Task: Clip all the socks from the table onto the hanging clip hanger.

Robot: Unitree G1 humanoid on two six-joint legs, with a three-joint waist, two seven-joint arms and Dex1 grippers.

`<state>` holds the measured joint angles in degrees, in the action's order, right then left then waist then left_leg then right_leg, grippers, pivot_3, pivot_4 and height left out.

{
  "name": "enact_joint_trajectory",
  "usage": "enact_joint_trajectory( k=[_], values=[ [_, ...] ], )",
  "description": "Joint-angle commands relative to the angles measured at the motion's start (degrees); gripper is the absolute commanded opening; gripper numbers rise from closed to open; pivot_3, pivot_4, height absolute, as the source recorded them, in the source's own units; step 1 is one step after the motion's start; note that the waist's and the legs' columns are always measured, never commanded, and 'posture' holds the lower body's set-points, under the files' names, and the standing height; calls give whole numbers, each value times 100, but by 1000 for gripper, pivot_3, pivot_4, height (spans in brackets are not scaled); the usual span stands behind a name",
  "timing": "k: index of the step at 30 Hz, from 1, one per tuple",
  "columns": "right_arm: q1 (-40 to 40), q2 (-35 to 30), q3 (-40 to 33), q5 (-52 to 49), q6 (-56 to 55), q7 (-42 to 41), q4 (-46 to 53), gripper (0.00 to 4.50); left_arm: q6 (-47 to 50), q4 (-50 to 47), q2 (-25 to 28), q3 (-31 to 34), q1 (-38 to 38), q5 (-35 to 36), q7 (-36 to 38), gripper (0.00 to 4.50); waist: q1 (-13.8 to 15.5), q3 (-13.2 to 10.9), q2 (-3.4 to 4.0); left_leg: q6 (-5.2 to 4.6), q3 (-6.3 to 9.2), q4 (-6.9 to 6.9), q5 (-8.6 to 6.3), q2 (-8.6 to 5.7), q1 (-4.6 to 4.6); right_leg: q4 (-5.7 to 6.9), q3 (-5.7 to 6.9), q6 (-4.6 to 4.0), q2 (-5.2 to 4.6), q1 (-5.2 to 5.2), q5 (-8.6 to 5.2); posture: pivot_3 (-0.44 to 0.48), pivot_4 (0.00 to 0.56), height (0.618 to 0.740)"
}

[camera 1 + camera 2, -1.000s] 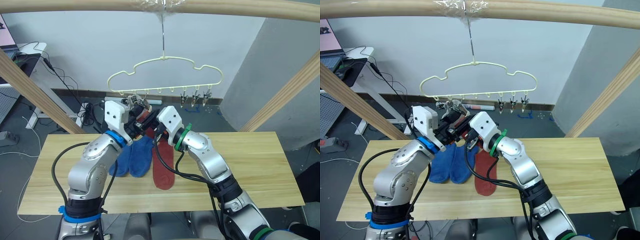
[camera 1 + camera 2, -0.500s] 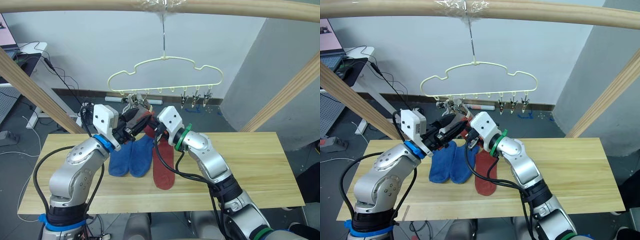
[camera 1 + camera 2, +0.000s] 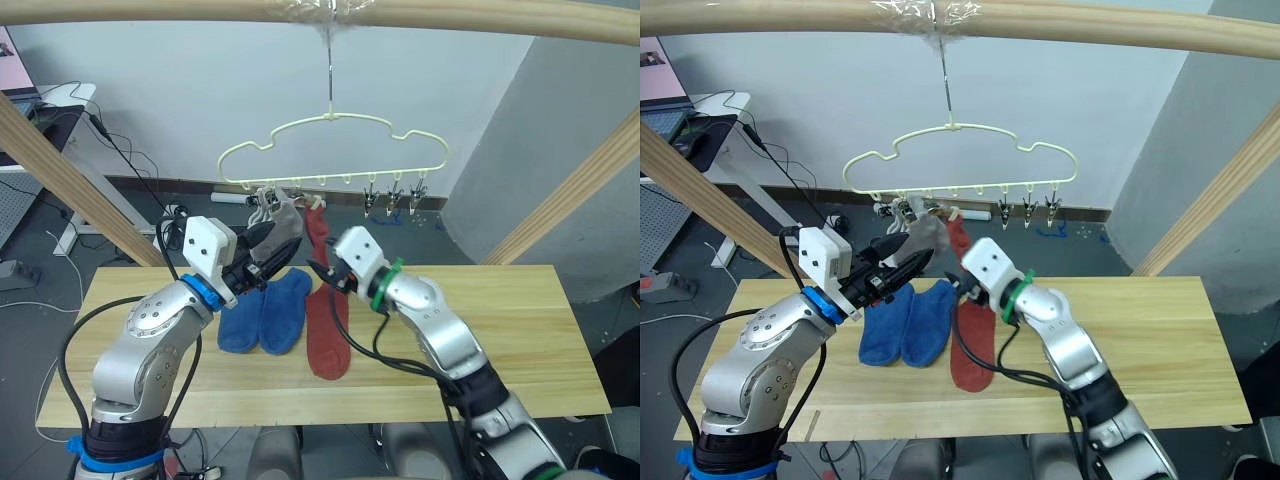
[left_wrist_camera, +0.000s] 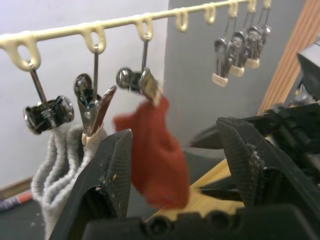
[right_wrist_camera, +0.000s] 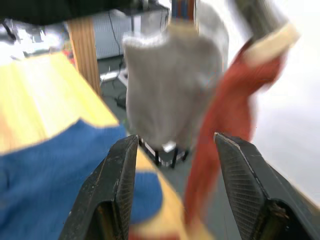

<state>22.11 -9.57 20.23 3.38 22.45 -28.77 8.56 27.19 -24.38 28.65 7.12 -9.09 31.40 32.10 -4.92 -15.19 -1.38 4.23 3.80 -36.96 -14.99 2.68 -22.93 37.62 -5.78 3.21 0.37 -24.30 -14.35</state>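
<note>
I will next grab the bare metal clip by its handles with my right gripper, so I can clip the rust-red sock on the tabletop onto the hanger [image 3: 332, 150].
The pale-yellow clip hanger [image 3: 332, 150] hangs from the wooden pole. Its left clips hold two light grey socks [image 3: 281, 215], and the clip beside them holds a rust-red sock [image 3: 318, 230]. Three clips [image 3: 395, 196] at its right end hang bare. On the table [image 3: 480, 330] lie two blue socks [image 3: 263, 312] and a second rust-red sock [image 3: 328, 335]. My left gripper [image 3: 268, 252] is open just below the grey socks. My right gripper [image 3: 322, 272] is open, low beside the hanging red sock and touching nothing. The left wrist view shows the red sock [image 4: 155, 150] pinched in its clip [image 4: 142, 82].
Slanted wooden poles [image 3: 60, 175] of the frame rise at both ends of the table, and the top pole [image 3: 470, 18] crosses overhead. Bare planks stretch to the right of the socks. Cables and a desk [image 3: 60, 100] lie behind on the left.
My right gripper has let go of the red sock and pulled back down and to the right. The sock now hangs from its clip. My left gripper has drawn back from the clips.
</note>
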Motion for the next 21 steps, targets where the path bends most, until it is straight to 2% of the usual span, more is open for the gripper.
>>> enact_joint_trajectory(
  k=[1,5,10,21],
  values=[
    [-357,-293,-254,-55,314,-14,996,2510,-466,-206,157,-113,156,-239,371,2984,-3,-1,1,0,-1,0,0,0,0,-1,-1,0,0,0,0,-96,259,740],
    [-559,-334,-687,-221,511,232,1708,2510,-585,-170,136,-147,122,-275,455,2984,-19,-3,3,0,-2,-1,0,2,2,2,-2,23,2,-3,-17,-106,260,740],
    [-303,-96,-1169,-534,969,485,2233,2510,-640,-119,119,-235,-143,-262,585,2984,-25,-3,3,8,-1,-4,5,4,3,5,-4,22,7,-3,-19,-120,260,740],
    [264,311,-1369,-825,1392,963,1848,2510,-669,-78,-55,-356,-395,-348,495,2984,-24,-3,3,8,-3,1,5,3,-1,4,-4,-3,5,-5,-4,-112,250,740]
  ],
)
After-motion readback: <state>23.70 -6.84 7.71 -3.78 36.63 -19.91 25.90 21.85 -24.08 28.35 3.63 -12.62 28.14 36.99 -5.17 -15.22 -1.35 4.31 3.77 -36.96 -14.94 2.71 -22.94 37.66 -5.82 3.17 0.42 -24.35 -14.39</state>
